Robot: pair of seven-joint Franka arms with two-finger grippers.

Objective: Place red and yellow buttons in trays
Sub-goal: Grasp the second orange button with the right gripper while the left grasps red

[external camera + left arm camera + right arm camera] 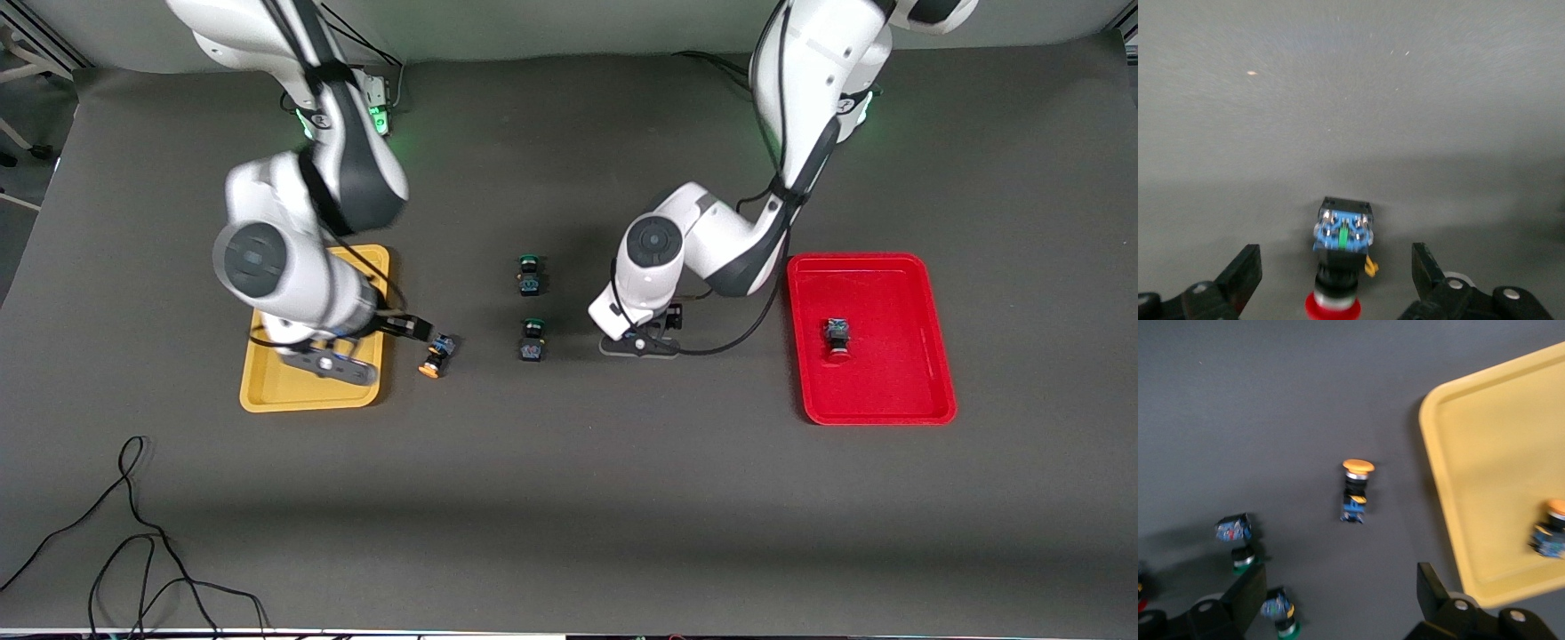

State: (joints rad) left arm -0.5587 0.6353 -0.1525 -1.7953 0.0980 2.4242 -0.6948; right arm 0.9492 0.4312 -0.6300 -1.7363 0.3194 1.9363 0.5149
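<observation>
My right gripper grabs the yellow button on the mat by its flat-sided blue block [443,345] next, since the cap [428,372] is round and flared.
A red button [1338,267] lies on the mat between the open fingers of my left gripper [1336,277]; in the front view that gripper [640,345] hides it. Another red button [837,340] lies in the red tray [925,356]. One yellow button [435,356] [1357,488] lies on the mat beside the yellow tray [267,396] [1485,447]. A second yellow button [1553,532] lies in that tray, hidden by the arm in the front view. My right gripper [333,357] [1338,600] hangs open and empty over the tray's edge.
Two green-capped buttons [530,274] [532,340] lie on the mat's middle, between the two arms. A black cable [133,533] loops on the mat near the front camera at the right arm's end.
</observation>
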